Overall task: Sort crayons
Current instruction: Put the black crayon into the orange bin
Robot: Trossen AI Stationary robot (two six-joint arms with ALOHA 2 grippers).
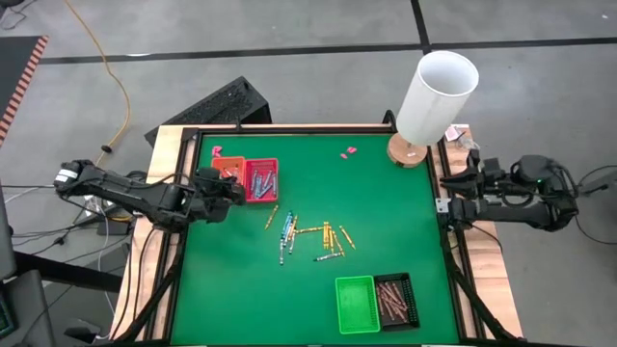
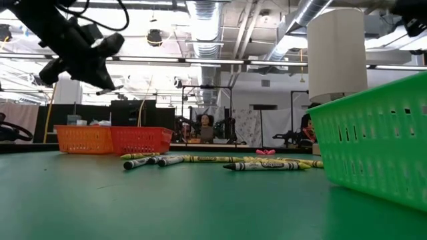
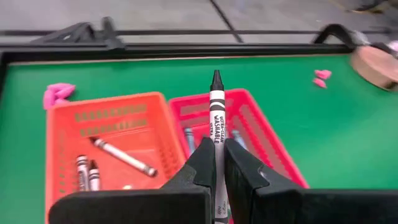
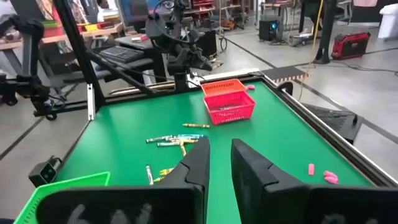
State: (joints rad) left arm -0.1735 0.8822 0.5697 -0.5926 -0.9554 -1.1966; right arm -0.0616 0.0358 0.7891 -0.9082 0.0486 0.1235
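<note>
The black crayon's tip is over the red tray, so my left gripper needs to move the crayon about 5 cm across, over the orange tray, and lower it about 8 cm before letting it go.
My left gripper (image 1: 238, 186) hovers over the orange tray (image 3: 106, 143) and the red tray (image 3: 252, 118) at the table's far left. It is shut on a grey-wrapped crayon with a dark tip (image 3: 216, 109). The orange tray holds a few grey crayons (image 3: 121, 155), and the red tray holds bluish ones (image 1: 261, 180). Several loose crayons (image 1: 308, 236) lie flat on the green mat in the middle. My right gripper (image 4: 220, 165) is open and empty at the table's right edge (image 1: 445, 200). My left gripper pinches the crayon's wrapped shaft (image 3: 217, 142) between its two fingers. The crayon lies along the fingers, and its dark pointed end (image 3: 216, 79) sticks out ahead of the fingertips. The fingers come from the table's left, slanting down. The crayon is lifted clear above the trays.
A green tray (image 1: 356, 304) and a black tray with brown-red crayons (image 1: 393, 299) stand at the near edge. A white cylinder on a wooden base (image 1: 436, 96) stands at the far right corner. Pink scraps (image 1: 349, 151) lie on the far part of the mat.
</note>
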